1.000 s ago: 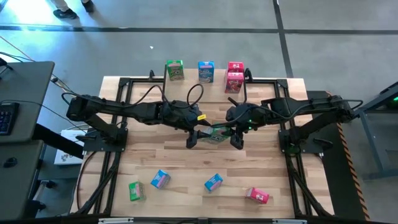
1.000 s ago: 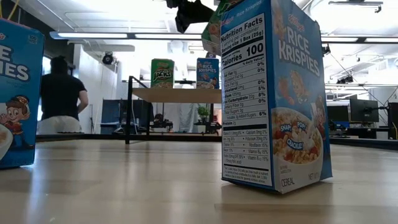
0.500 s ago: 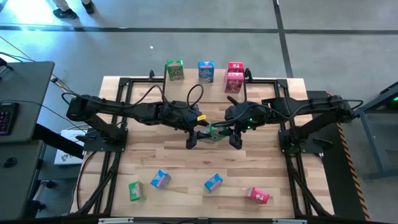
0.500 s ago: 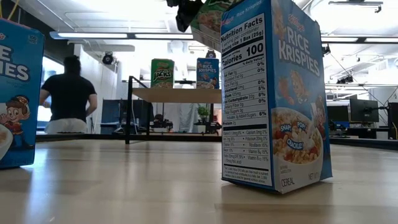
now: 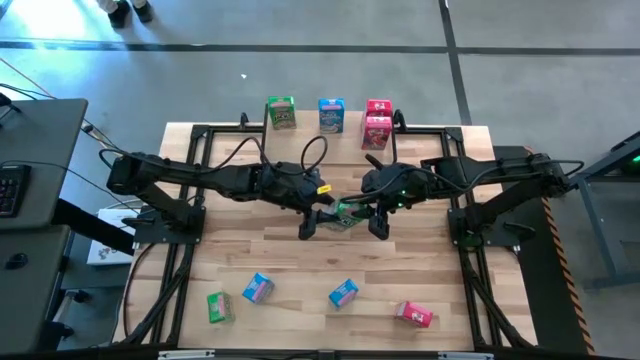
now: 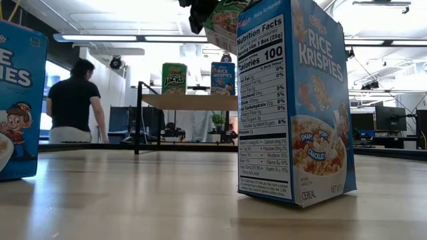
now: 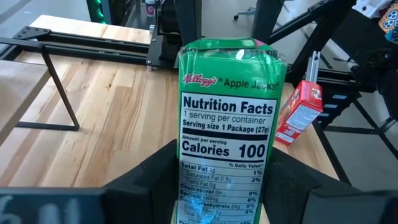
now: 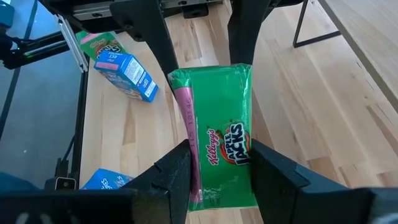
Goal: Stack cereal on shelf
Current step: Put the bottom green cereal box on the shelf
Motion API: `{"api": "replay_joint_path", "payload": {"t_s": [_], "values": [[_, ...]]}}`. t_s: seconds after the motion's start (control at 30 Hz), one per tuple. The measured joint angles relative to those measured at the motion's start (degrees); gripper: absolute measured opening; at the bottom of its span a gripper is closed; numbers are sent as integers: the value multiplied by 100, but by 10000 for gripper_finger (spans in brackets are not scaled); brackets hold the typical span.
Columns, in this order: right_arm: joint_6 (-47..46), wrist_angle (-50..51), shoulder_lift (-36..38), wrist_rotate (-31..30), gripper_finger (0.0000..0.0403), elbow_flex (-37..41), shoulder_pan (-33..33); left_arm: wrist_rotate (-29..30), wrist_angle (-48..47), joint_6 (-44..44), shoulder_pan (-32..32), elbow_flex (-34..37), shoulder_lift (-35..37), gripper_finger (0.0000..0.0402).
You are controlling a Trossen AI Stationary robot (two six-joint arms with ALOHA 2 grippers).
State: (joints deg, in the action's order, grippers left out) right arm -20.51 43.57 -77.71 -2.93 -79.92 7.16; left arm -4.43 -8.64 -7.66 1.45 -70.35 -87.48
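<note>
My left gripper's fingers hold both sides of the green box point(image 5: 343, 214), so it is time for my right gripper to open now.
A green Apple Jacks cereal box point(image 5: 347, 213) is held in the air over the table's middle, between both grippers. My left gripper point(image 5: 326, 212) is shut on it from the left, my right gripper point(image 5: 367, 212) from the right. The left wrist view shows its nutrition panel point(image 7: 225, 130), the right wrist view its top end point(image 8: 221, 146). In the low view only a corner point(image 6: 223, 23) shows at the top. The shelf point(image 6: 187, 101) stands at the far edge. On its top are a green box point(image 5: 281, 112), a blue box point(image 5: 331, 115) and two red-pink boxes point(image 5: 378, 120), one in front of the other. My left gripper pinches the green box between its two fingers point(image 7: 158, 171) by the lower part of the nutrition-panel side point(image 7: 217, 186), coming level from the table's left. The box is lifted clear of the table. My right gripper pinches the same box across its width, one finger point(image 8: 177, 165) on the pink-striped edge point(image 8: 186, 140) and one on the opposite edge, coming from the table's right. The box lies long-ways out from the fingers, clear of the table.
Several boxes lie on the near part of the table: green point(image 5: 218, 306), blue point(image 5: 257, 288), blue point(image 5: 343, 293), red-pink point(image 5: 414, 314). In the low view a Rice Krispies box point(image 6: 293, 107) stands close, another point(image 6: 20, 100) at the left. A person point(image 6: 72, 100) stands beyond the table.
The held green box has tipped a little between the two grippers, as the low view shows; both arms have stayed almost in place. The person behind the table has moved about.
</note>
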Motion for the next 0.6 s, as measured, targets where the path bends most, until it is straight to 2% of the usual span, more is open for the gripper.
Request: {"api": "replay_joint_path", "payload": {"t_s": [0.4, 0.6], "values": [[-12, 7, 0, 19, 142, 0, -2, 0, -1, -20, 0, 0, -2, 168], [-181, 9, 0, 155, 188, 0, -7, -11, 0, -22, 2, 0, -7, 168]]}}
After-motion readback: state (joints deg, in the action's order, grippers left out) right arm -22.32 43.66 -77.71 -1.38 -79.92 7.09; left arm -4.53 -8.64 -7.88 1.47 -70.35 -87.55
